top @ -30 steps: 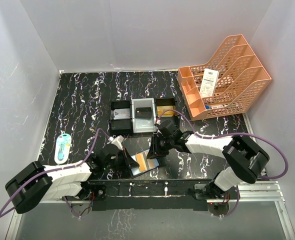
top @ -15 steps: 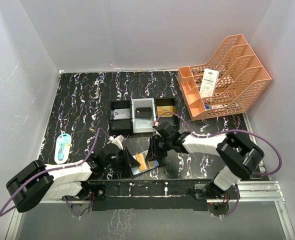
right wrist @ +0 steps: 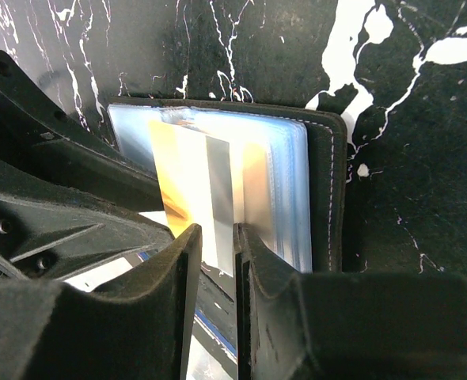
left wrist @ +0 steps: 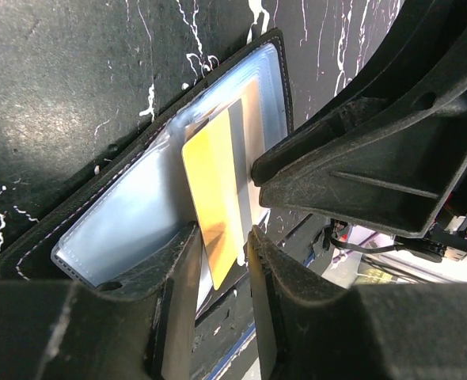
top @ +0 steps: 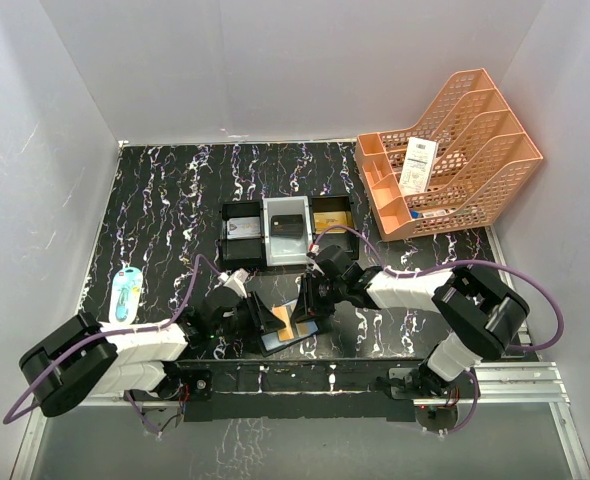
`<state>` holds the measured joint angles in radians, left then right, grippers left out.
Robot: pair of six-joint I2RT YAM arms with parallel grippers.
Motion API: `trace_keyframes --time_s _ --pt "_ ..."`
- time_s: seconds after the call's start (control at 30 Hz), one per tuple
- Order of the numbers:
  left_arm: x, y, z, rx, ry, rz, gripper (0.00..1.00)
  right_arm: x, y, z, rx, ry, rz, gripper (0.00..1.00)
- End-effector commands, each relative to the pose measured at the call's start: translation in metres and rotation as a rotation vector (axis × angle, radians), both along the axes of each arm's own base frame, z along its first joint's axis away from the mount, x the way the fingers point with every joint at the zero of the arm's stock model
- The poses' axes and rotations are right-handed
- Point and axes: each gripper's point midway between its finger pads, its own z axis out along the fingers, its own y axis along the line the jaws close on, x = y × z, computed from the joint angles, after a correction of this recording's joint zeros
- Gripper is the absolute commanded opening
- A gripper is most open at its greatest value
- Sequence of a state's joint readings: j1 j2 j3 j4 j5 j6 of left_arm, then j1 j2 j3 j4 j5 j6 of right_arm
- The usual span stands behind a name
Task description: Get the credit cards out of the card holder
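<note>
My left gripper has its fingers on both sides of the gold-orange credit card's free corner, down by the card holder. It needs to close on the card now.
The card holder (top: 276, 340) lies open and flat by the table's front edge, showing blue-grey inner faces (left wrist: 123, 214) and a dark stitched rim (right wrist: 328, 190). A gold-orange credit card (left wrist: 214, 206) sticks part way out of a slot toward the front edge. In the right wrist view its face (right wrist: 182, 174) carries a grey stripe. My left gripper (left wrist: 223, 237) (top: 267, 318) stands open, and the card's free end lies between its fingers with a gap beside it. From the other side, my right gripper (right wrist: 216, 233) (top: 308, 303) hovers over the same card, open by a narrow gap and holding nothing.
Three small black and grey bins (top: 287, 232) with cards inside stand behind the holder. An orange mesh file rack (top: 455, 160) with a white paper slip (top: 416, 165) fills the back right. A light-blue packet (top: 126, 296) lies at the left. The two grippers' fingers nearly touch.
My left gripper's jaws have parted from shut, releasing the gold card's end. The right gripper edged slightly left over the holder. The holder has stayed in place.
</note>
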<state>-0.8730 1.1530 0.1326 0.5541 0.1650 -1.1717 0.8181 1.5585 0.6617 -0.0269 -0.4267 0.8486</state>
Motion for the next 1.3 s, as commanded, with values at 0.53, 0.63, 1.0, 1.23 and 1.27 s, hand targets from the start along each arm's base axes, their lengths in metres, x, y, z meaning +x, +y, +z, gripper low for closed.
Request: trace_keyframes --time_s 0.53,0.63,1.0,1.23,1.27 --pt "0.003 0.021 -0.001 0.119 -0.029 0.043 0.0 0.004 -0.004 0.0 -0.041 -0.031 -0.004 0.22" --pt "0.002 0.024 0.002 0.119 -0.04 0.042 0.0 0.006 -0.002 0.003 -0.038 -0.036 -0.001 0.22" --pt "0.002 0.019 0.003 0.126 -0.038 0.013 0.0 0.016 0.019 0.052 0.079 -0.118 0.035 0.25" --pt "0.004 0.017 0.006 0.111 -0.043 0.017 0.0 0.012 0.025 0.037 0.074 -0.077 0.06 0.26" --pt "0.004 0.016 0.006 0.108 -0.045 0.017 0.0 0.011 0.024 0.03 0.057 -0.063 0.056 0.26"
